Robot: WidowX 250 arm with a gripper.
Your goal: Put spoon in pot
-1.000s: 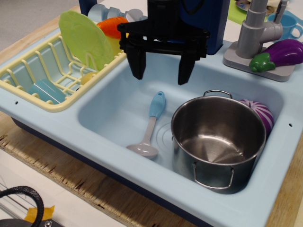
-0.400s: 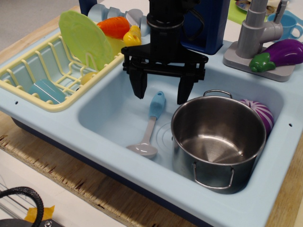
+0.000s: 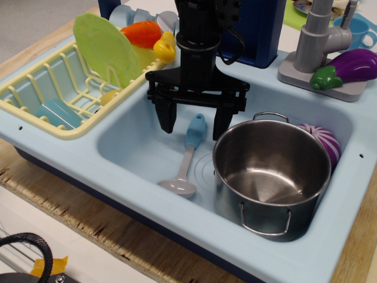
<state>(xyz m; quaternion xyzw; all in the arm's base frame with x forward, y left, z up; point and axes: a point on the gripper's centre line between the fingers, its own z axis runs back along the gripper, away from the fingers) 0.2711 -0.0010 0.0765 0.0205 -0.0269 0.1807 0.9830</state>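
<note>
My gripper picks up the spoon by its light blue handle end (image 3: pixel 195 131) next, to put it in the steel pot (image 3: pixel 271 177).
The spoon (image 3: pixel 187 157) lies flat on the floor of the light blue sink (image 3: pixel 135 138), its grey bowl toward the front and its light blue handle end pointing back. The shiny steel pot (image 3: pixel 271 177) stands upright in the sink's right half, just right of the spoon, and nothing shows inside it. My black gripper (image 3: pixel 194 128) hangs open over the spoon's blue handle end. One finger stands on each side of the handle, and neither touches it.
A yellow dish rack (image 3: pixel 59 88) with a green plate (image 3: pixel 106 50) and a teal cup sits at the left. A grey faucet (image 3: pixel 318 41) and a purple eggplant (image 3: pixel 350 66) stand at the back right. A purple-white ball (image 3: pixel 323 141) sits behind the pot. A carrot (image 3: pixel 141 32) lies at the back.
My gripper has come down into the sink and slightly left, so its open fingers now straddle the spoon's handle end. The spoon and pot have not moved.
</note>
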